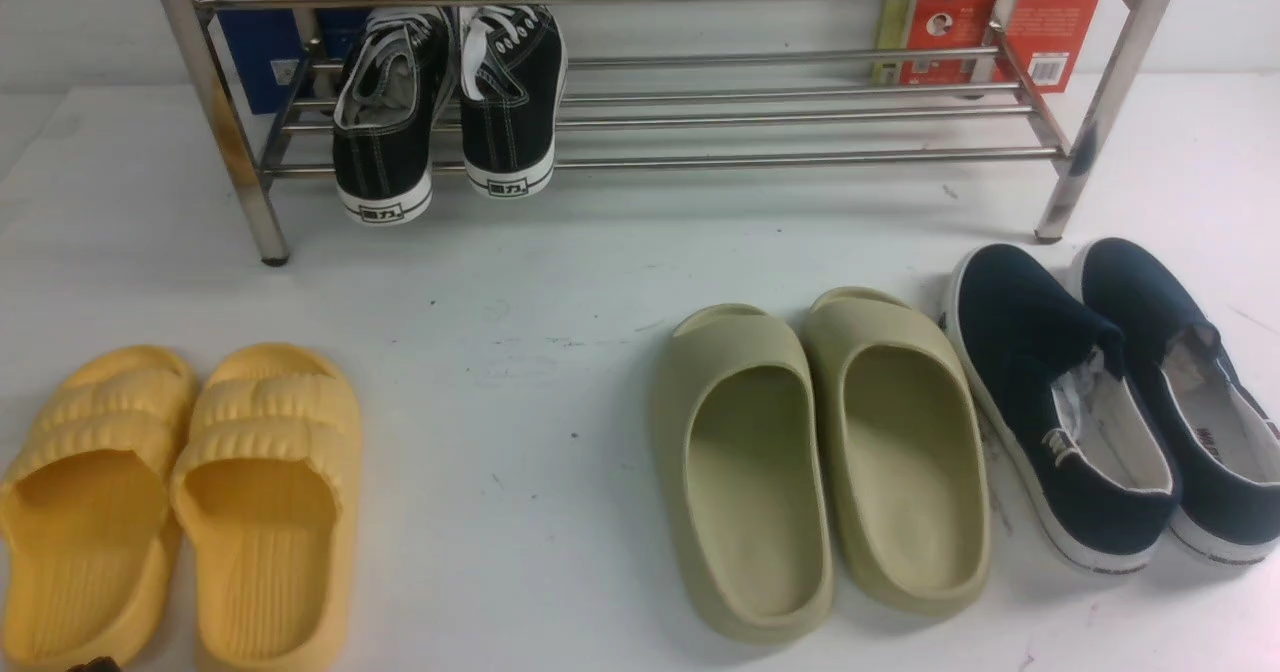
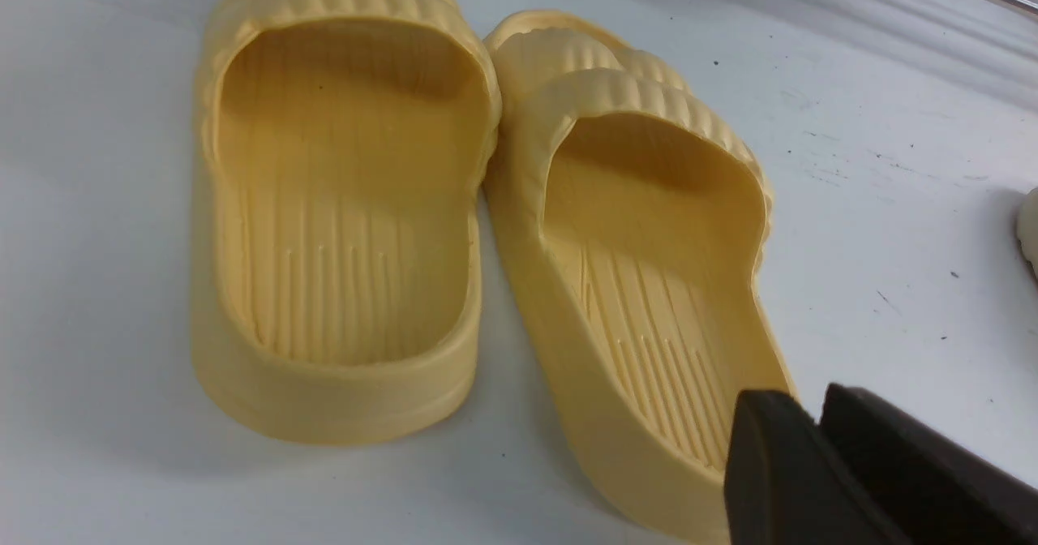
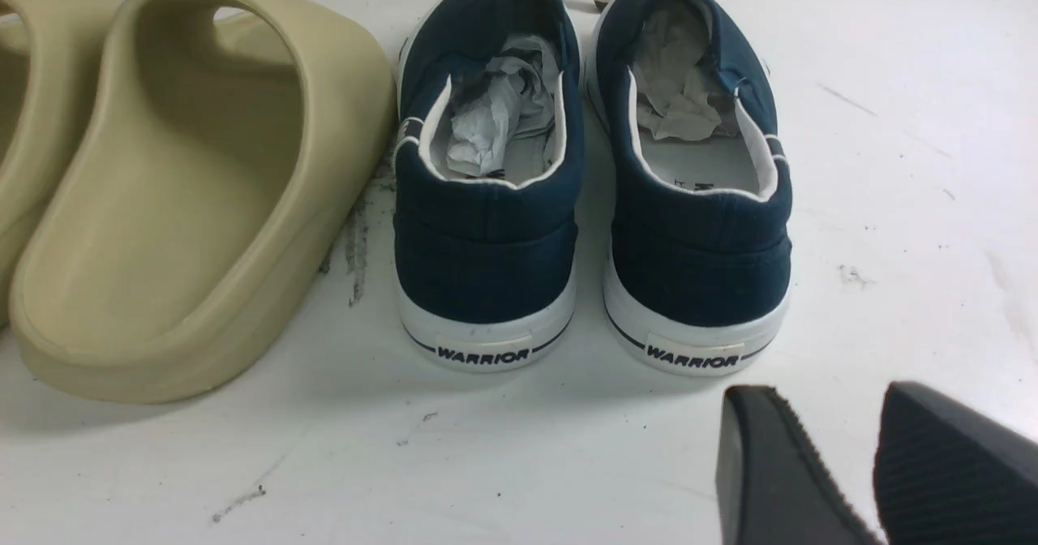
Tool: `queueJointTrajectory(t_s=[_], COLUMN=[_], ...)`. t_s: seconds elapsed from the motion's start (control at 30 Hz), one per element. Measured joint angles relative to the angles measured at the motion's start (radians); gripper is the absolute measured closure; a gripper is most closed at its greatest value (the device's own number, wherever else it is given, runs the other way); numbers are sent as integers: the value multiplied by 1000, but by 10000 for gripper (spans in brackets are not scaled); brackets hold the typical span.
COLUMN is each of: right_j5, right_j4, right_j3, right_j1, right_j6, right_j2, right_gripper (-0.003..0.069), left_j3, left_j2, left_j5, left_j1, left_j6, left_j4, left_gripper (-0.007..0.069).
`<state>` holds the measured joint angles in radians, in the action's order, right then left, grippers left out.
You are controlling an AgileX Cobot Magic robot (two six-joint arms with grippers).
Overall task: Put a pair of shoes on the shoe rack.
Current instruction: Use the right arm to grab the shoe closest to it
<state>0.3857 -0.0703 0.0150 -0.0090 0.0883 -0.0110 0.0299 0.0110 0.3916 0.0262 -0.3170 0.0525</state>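
Observation:
My right gripper grabs the navy-blue shoe by its side along the shoe's opening [image 1: 1160, 378] next, to set the pair on the steel shoe rack.
Two navy-blue slip-on shoes stand side by side on the white table at the right, one [image 1: 1060, 402] beside the other [image 1: 1180, 382], toes toward the steel shoe rack [image 1: 640, 82]. In the right wrist view their heels, left shoe [image 3: 486, 269] and right shoe [image 3: 697, 277], face me, with crumpled paper inside. My right gripper [image 3: 827, 415] is open, empty, a little behind the right shoe's heel. My left gripper [image 2: 815, 415] is shut on nothing, above the heel of a yellow slide [image 2: 649, 285]. Only the tip of my left gripper shows in the front view.
Black lace-up sneakers [image 1: 450, 102] hang on the rack's lower bars at the left. Olive-green slides [image 1: 820, 452] lie just left of the navy shoes. Yellow slides [image 1: 180, 492] lie at the front left. A blue box and a red box [image 1: 1000, 22] stand behind the rack.

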Motion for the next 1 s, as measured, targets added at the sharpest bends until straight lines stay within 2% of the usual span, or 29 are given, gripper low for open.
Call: queueJointTrajectory(t_s=[1.0], right_j5=[0], right_j4=[0], right_j3=[0], right_j1=[0], right_j6=[1], right_j2=[0], right_gripper=[420], left_j3=[0], left_j2=[0], left_j5=[0], left_j1=[0], left_j6=[0], left_j4=[0], left_gripper=[508])
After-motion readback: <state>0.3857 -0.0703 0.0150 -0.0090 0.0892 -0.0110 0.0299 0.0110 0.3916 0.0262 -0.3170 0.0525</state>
